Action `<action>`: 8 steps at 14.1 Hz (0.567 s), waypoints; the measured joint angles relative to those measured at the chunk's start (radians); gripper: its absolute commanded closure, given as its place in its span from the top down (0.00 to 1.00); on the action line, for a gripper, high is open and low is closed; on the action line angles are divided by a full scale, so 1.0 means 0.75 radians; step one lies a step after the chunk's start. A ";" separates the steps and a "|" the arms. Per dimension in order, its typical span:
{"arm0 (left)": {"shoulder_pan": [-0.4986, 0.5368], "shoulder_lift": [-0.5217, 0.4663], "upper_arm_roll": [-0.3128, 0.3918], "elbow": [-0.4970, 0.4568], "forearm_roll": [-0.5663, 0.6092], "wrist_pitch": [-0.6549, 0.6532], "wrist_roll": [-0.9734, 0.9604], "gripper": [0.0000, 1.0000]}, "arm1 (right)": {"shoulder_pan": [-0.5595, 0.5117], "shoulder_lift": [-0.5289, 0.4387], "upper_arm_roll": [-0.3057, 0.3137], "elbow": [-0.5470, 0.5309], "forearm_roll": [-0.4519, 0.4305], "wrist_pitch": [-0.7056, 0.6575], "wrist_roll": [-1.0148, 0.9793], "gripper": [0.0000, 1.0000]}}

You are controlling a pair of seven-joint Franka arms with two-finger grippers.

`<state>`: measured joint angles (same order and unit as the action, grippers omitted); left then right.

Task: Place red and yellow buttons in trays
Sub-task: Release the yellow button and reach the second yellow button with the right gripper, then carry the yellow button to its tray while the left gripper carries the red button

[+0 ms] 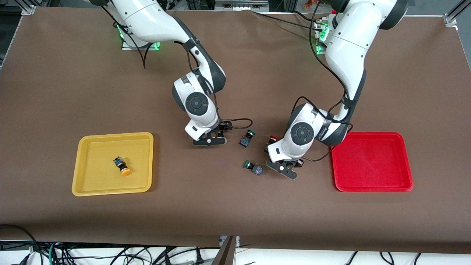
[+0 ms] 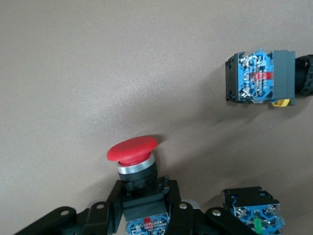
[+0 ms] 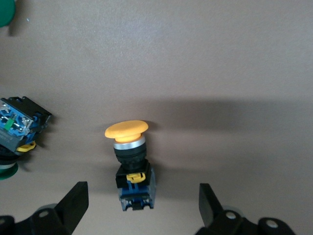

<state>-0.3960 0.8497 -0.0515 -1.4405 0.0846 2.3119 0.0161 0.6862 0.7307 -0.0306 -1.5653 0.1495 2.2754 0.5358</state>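
Note:
My fingers hover above the yellow button's dark body (image 3: 136,183), so it is too early to close. My right gripper first comes down, then closes on the yellow button.
My left gripper (image 1: 282,168) (image 2: 145,198) is shut on the dark body of a red button (image 2: 133,149), low over the table beside the red tray (image 1: 371,186). In the front view that button is hidden under the hand. A second red button (image 1: 273,139) lies next to the left hand. My right gripper (image 1: 209,141) (image 3: 142,200) is open over a yellow button (image 3: 130,166), which lies between its fingers, untouched. Another yellow button (image 1: 122,166) lies in the yellow tray (image 1: 88,147) toward the right arm's end.
Two green-capped switches (image 1: 247,138) (image 1: 253,167) lie on the brown table between the two grippers. One of them (image 3: 17,126) shows beside the right gripper. The left wrist view shows two more switches (image 2: 259,78) (image 2: 252,210), caps out of sight.

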 measured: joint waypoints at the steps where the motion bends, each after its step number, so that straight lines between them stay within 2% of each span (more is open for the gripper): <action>1: 0.008 -0.001 0.002 0.006 0.000 0.000 0.000 0.00 | 0.006 0.002 0.000 -0.018 0.000 0.028 0.002 0.99; 2: 0.023 -0.005 0.003 0.012 0.000 0.000 0.008 0.00 | 0.013 0.005 0.000 -0.034 0.000 0.052 0.002 0.91; 3: 0.042 -0.014 0.004 0.017 0.000 0.000 0.030 0.00 | 0.020 0.009 0.000 -0.050 0.000 0.078 0.003 0.79; 5: 0.093 -0.047 0.004 0.023 0.000 -0.035 0.128 0.00 | 0.030 0.016 0.000 -0.080 0.000 0.121 0.003 0.50; 8: 0.181 -0.124 0.002 0.028 -0.008 -0.179 0.287 0.00 | 0.032 0.015 -0.001 -0.090 0.000 0.132 0.003 0.01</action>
<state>-0.2601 0.7567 -0.0503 -1.4193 0.0787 2.1778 0.2311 0.7100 0.7423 -0.0310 -1.6326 0.1494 2.3744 0.5382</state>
